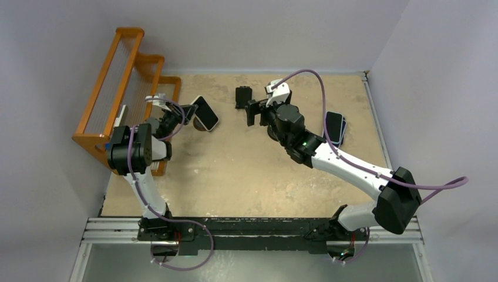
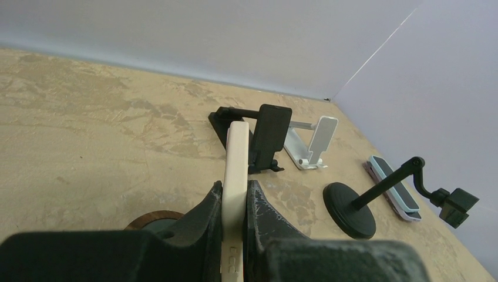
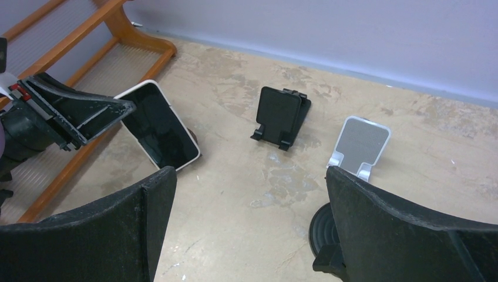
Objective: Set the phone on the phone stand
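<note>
The phone's lower end lies over the wooden stand and the phone would rest tilted there, so it is time for my left gripper to open.
My left gripper (image 1: 191,111) is shut on a phone (image 1: 206,113) with a dark screen and a cream-white case. It holds the phone tilted, its lower end over a round wooden stand (image 1: 201,127). Seen from the left wrist, the phone (image 2: 236,158) shows edge-on between the fingertips, with the wooden stand (image 2: 154,219) below to the left. The right wrist view has the phone (image 3: 157,124) at its left. My right gripper (image 1: 255,111) hangs open and holds nothing, just in front of a black folding stand (image 1: 243,96).
The black folding stand (image 3: 281,116), a white stand (image 3: 359,144) and a round black base with an arm (image 2: 350,210) stand toward the back. Two stacked phones (image 1: 335,126) lie at the right. An orange wooden rack (image 1: 120,88) lines the left wall.
</note>
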